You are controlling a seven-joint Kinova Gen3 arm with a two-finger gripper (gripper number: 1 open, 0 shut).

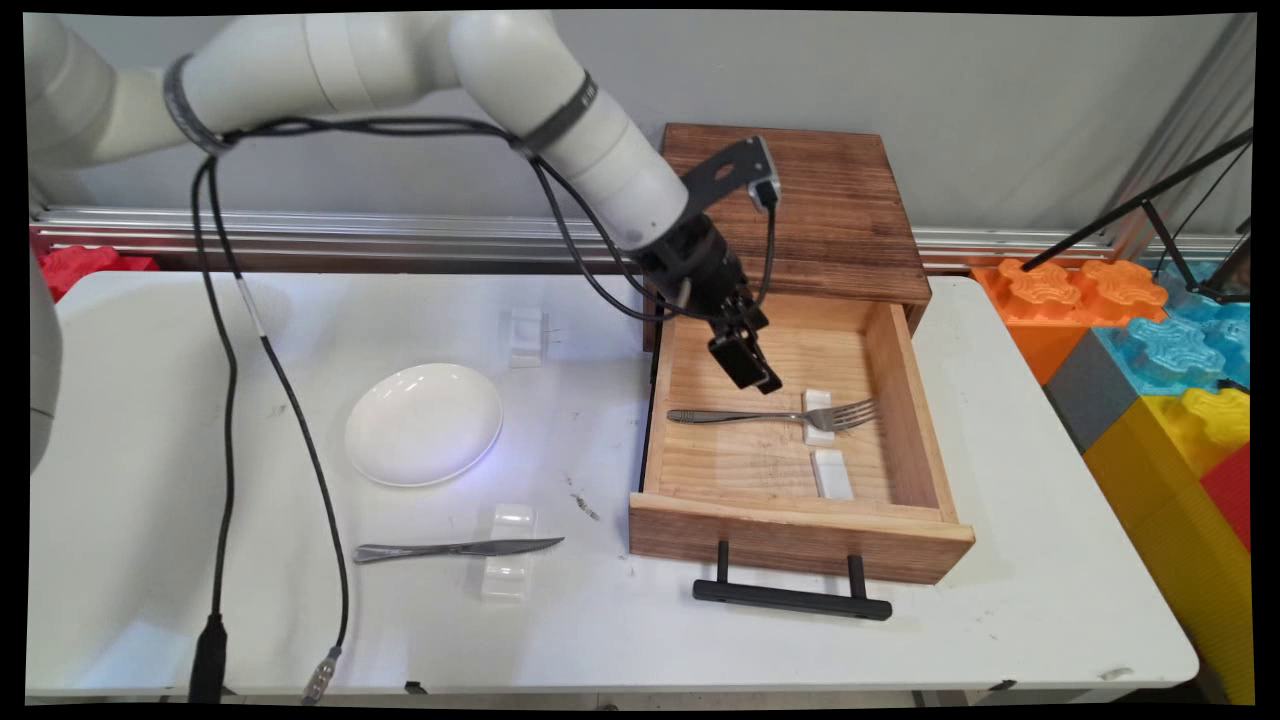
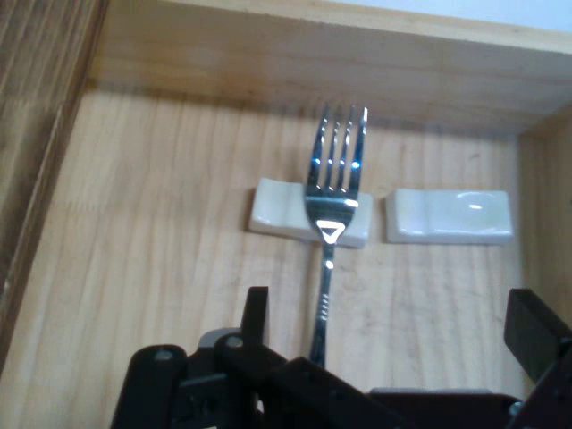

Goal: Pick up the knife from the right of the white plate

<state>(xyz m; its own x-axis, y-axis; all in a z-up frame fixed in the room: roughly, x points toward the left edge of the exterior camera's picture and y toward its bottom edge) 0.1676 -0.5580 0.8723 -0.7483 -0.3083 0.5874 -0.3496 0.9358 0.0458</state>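
I need to pick up the table knife by its handle point(image 1: 420, 551) with my gripper next, to put it on the empty white rest in the drawer.
My gripper point(image 1: 748, 362) hangs open inside the pulled-out wooden drawer point(image 1: 800, 535), just above the handle of a metal fork point(image 1: 780, 415). The fork lies across the drawer floor with its neck on a white cutlery rest point(image 1: 818, 428). A second white rest point(image 1: 832, 473) lies empty beside it. In the hand view the gripper point(image 2: 393, 313) has one finger on each side of the fork point(image 2: 332, 192) handle without touching it. The fork's tines point away over the white rest point(image 2: 277, 216), and the other rest point(image 2: 450, 216) lies to the right.
The drawer juts from a dark wooden cabinet point(image 1: 810, 200) and has a black handle point(image 1: 790, 598) in front. On the table to the left are a white plate point(image 1: 423, 423), a knife point(image 1: 455, 548) on a clear rest point(image 1: 508, 570) and another clear rest point(image 1: 525, 335). Coloured foam blocks point(image 1: 1170, 370) stand at the right.
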